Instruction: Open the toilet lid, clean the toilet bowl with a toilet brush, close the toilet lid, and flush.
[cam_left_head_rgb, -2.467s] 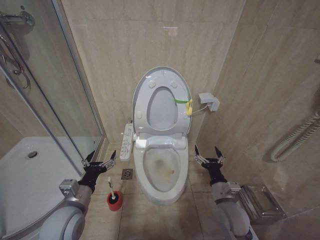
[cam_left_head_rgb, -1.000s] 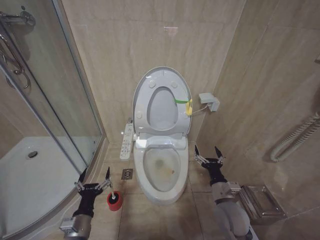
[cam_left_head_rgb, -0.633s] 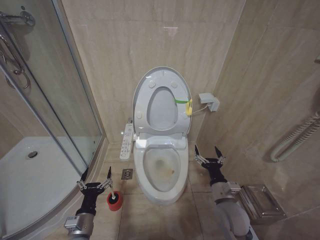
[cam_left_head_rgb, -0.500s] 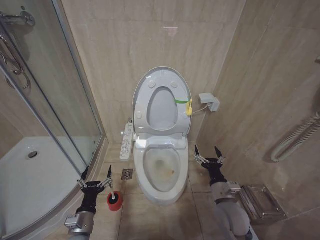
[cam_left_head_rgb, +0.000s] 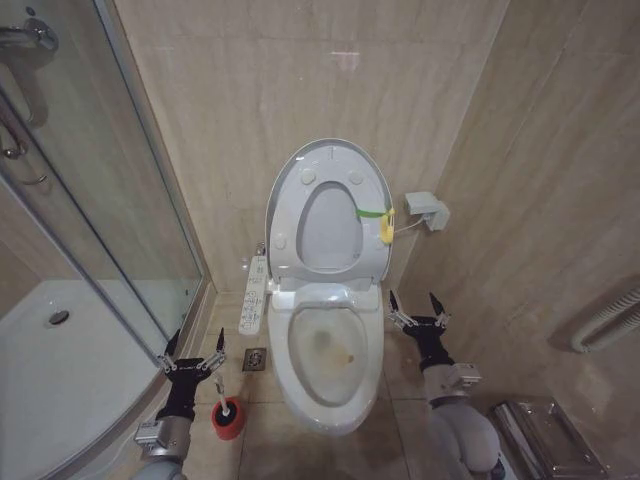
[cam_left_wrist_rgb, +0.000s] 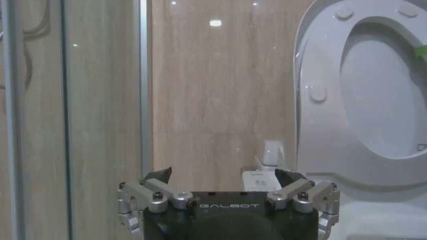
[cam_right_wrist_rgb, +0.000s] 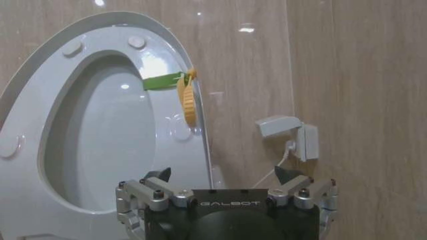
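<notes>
My left gripper grabs the toilet brush by its upright white handle (cam_left_head_rgb: 221, 390) next, since the brush head sits down inside the red cup (cam_left_head_rgb: 227, 420).
The toilet lid (cam_left_head_rgb: 330, 205) stands upright against the wall, and also shows in the left wrist view (cam_left_wrist_rgb: 373, 100) and the right wrist view (cam_right_wrist_rgb: 100, 135). Below it lies the toilet bowl (cam_left_head_rgb: 325, 350), stained yellowish-brown inside. The toilet brush (cam_left_head_rgb: 221, 392) stands in its red cup (cam_left_head_rgb: 227, 420) on the floor, left of the bowl. My left gripper (cam_left_head_rgb: 194, 350) (cam_left_wrist_rgb: 223, 175) is open and empty, just left of and above the cup, pointing at the wall. To the right of the bowl, my right gripper (cam_left_head_rgb: 418, 308) (cam_right_wrist_rgb: 223, 172) is also open and empty.
A glass shower door (cam_left_head_rgb: 120, 200) and white shower tray (cam_left_head_rgb: 50, 360) fill the left. A white control panel (cam_left_head_rgb: 254, 295) hangs beside the toilet, with a floor drain (cam_left_head_rgb: 254, 359) below. A wall socket (cam_left_head_rgb: 428, 210), a yellow-green tag (cam_left_head_rgb: 382, 222), a metal rack (cam_left_head_rgb: 550, 440) at the lower right.
The head camera has moved, so the whole picture has shifted. My left arm has drawn back and lowered from beside the brush handle. The right gripper keeps its pose.
</notes>
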